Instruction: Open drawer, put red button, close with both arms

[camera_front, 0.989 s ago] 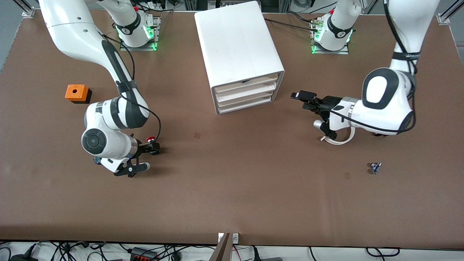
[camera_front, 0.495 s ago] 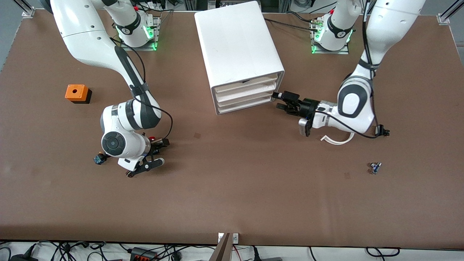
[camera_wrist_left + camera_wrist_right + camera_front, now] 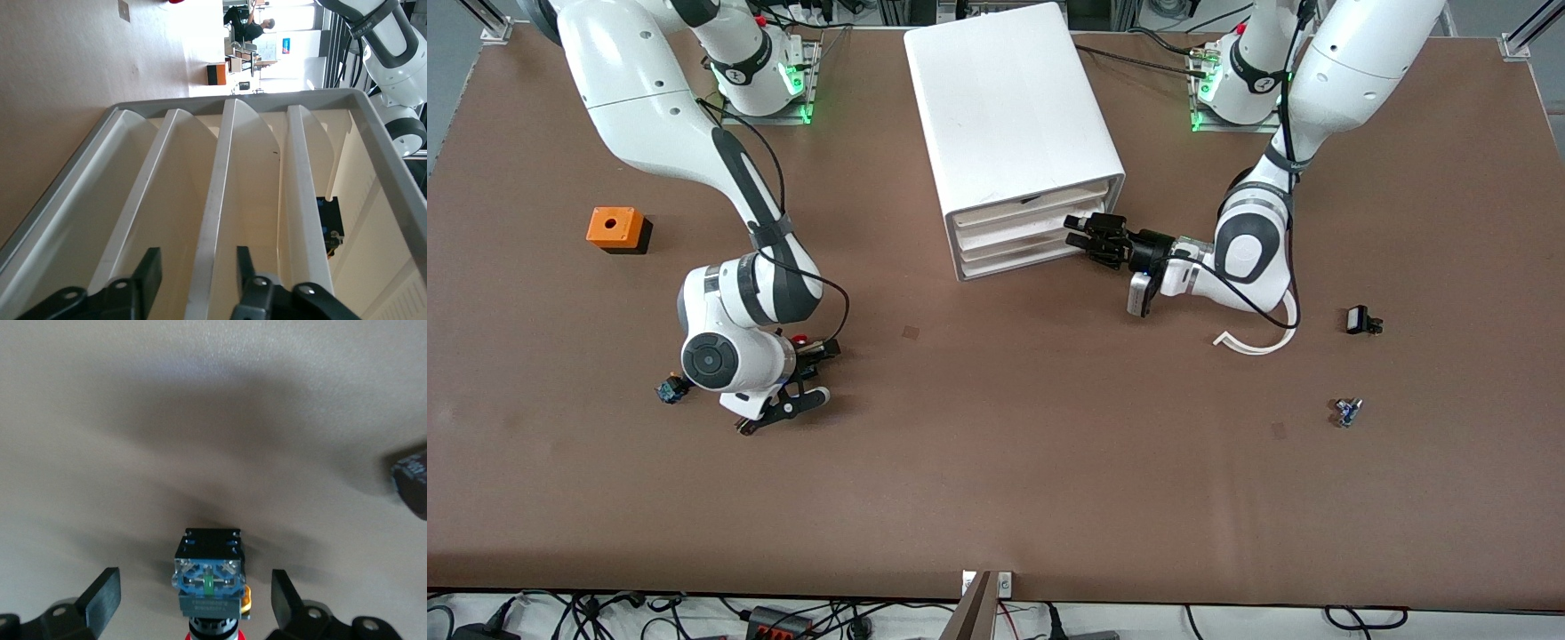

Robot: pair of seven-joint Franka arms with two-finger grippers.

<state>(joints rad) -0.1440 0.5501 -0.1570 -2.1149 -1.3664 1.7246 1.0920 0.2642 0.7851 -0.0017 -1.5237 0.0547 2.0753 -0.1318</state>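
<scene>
My right gripper grabs the red button by its blue and black body [image 3: 208, 577] next, to put it into the drawer.
The white cabinet [image 3: 1009, 98] stands at the back middle with all its drawers shut. The second drawer from the top [image 3: 1014, 231] has its front lip [image 3: 223, 200] between the open fingers of my left gripper [image 3: 1080, 233], which do not touch it in the left wrist view [image 3: 197, 270]. The red button [image 3: 800, 339] lies on its side on the table toward the right arm's end. My right gripper [image 3: 814, 349] is low around it. In the right wrist view the button's blue and black body [image 3: 208, 577] lies between the open fingers of my right gripper [image 3: 195, 600], untouched.
An orange box [image 3: 614, 228] with a hole sits toward the right arm's end. A small blue and black part [image 3: 669, 389] lies beside the right arm's wrist. A white curved strip [image 3: 1254, 342], a small black part [image 3: 1360, 320] and another small part [image 3: 1347, 411] lie toward the left arm's end.
My left arm swung in toward the cabinet, bringing its open gripper up to the drawer fronts and uncovering the small black part. My right gripper shifted slightly along the table by the button.
</scene>
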